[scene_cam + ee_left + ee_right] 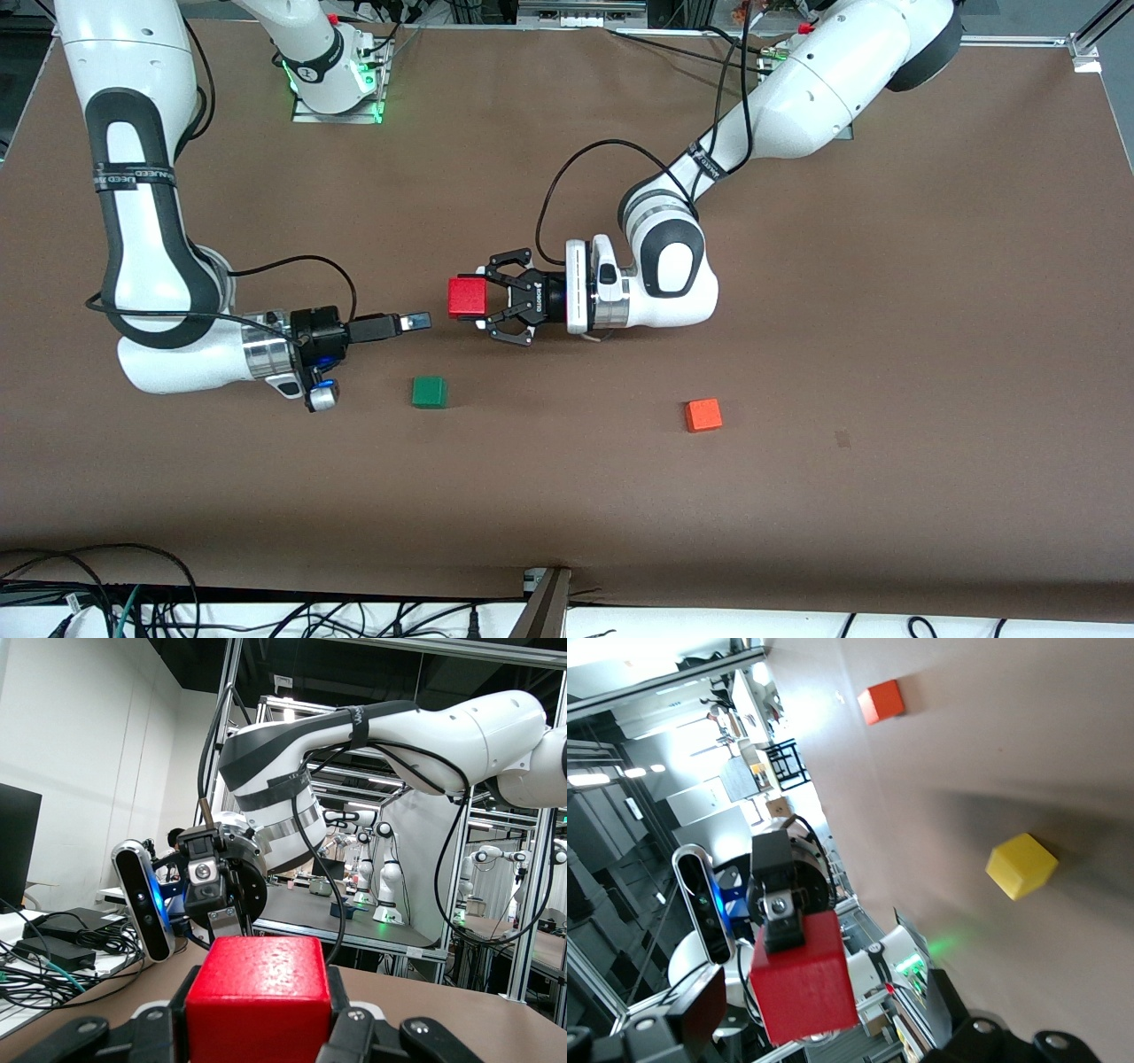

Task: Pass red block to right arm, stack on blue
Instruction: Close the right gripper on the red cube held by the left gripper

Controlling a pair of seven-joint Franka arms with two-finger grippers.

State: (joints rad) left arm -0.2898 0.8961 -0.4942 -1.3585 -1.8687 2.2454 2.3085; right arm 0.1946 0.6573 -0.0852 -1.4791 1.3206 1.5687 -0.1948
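Note:
The right gripper grabs the red block by its top and bottom next, because the left gripper's fingers already cover two of its sides.
The red block is clamped in my left gripper, the wide claw, and held level above the middle of the table. In the left wrist view the block fills the space between the claw's fingers. My right gripper points at the block from the right arm's end, a short gap away, with its jaws spread. In the right wrist view the block hangs just ahead of the right gripper, untouched by it. The blue cube is out of view.
A green cube lies on the brown table, nearer the front camera than the grippers. An orange-red cube lies toward the left arm's end. The right wrist view shows it and a yellow cube.

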